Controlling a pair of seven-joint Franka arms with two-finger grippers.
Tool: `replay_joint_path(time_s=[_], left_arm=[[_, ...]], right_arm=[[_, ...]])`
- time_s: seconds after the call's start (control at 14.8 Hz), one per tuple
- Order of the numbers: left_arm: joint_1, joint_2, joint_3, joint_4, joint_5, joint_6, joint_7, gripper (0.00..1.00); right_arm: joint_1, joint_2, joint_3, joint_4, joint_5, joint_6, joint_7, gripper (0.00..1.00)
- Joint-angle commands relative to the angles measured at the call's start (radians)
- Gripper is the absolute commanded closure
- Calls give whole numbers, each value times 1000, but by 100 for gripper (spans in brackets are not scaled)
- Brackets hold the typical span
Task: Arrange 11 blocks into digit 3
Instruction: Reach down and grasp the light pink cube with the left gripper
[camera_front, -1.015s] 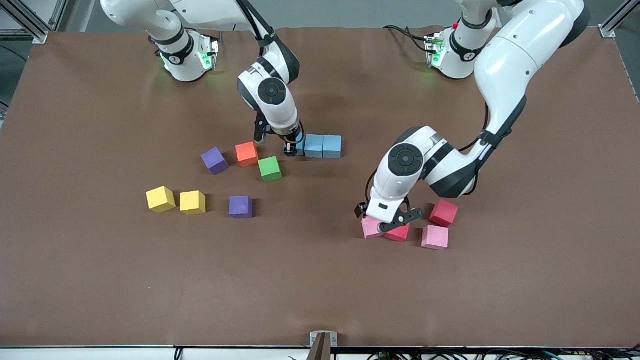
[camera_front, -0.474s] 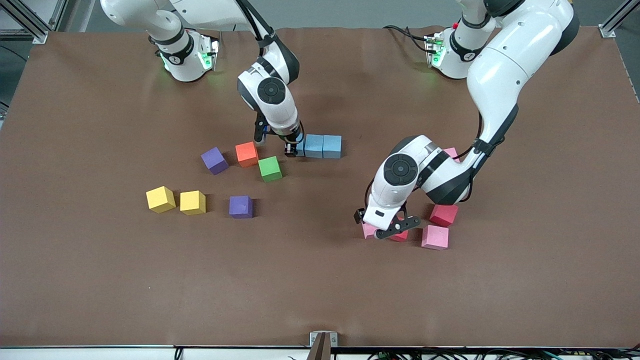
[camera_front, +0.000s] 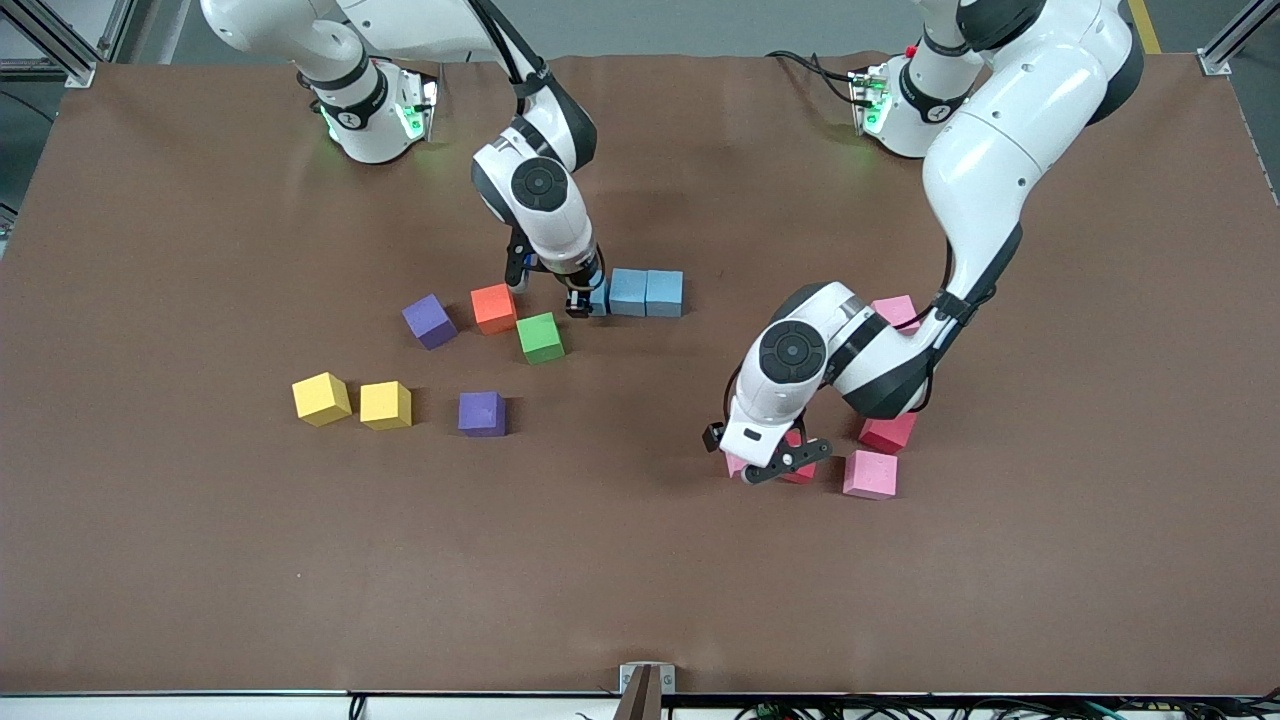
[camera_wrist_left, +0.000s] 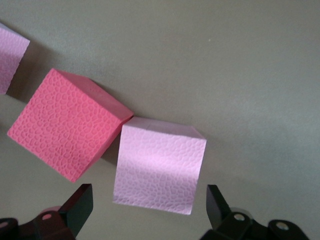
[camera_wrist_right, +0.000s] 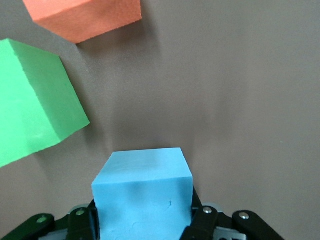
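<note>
My left gripper's fingers are above the pink block's upper side (camera_front: 734, 464) (camera_wrist_left: 158, 169), so they would miss if they closed now. My left gripper needs to move its fingers about 3 cm toward the pink block and lower them about 2 cm first, then close on the pink block.
My right gripper (camera_front: 584, 299) (camera_wrist_right: 142, 220) is shut on a light blue block (camera_wrist_right: 142, 192), low at the table and in line with two more light blue blocks (camera_front: 646, 292). Beside them lie an orange block (camera_front: 493, 308), a green block (camera_front: 540, 337) and two purple blocks (camera_front: 430, 320) (camera_front: 482, 413). My left gripper (camera_front: 768, 462) (camera_wrist_left: 148, 200) is open, with its fingers still above the upper side of a pink block (camera_wrist_left: 160, 167) and not yet around it. A red block (camera_wrist_left: 67, 130) touches that pink block's corner.
Toward the left arm's end lie another red block (camera_front: 888, 432), a pink block (camera_front: 870, 474) nearer the camera, and a pink one (camera_front: 895, 310) partly hidden by the left arm. Two yellow cubes (camera_front: 352, 401) sit toward the right arm's end.
My left gripper has come down over the pink block and shifted slightly toward the right arm's end. The left arm's elbow swung, uncovering a pink block. The right arm barely moved.
</note>
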Motion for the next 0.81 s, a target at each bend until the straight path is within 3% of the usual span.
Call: replay_joint_path(time_s=[0.0, 0.74], left_arm=[[-17, 22, 11, 43, 11, -3, 24, 0], [-30, 53, 48, 49, 8, 84, 57, 0]], right_arm=[[17, -4, -15, -18, -21, 24, 42, 100], [40, 1, -15, -17, -22, 24, 42, 100]])
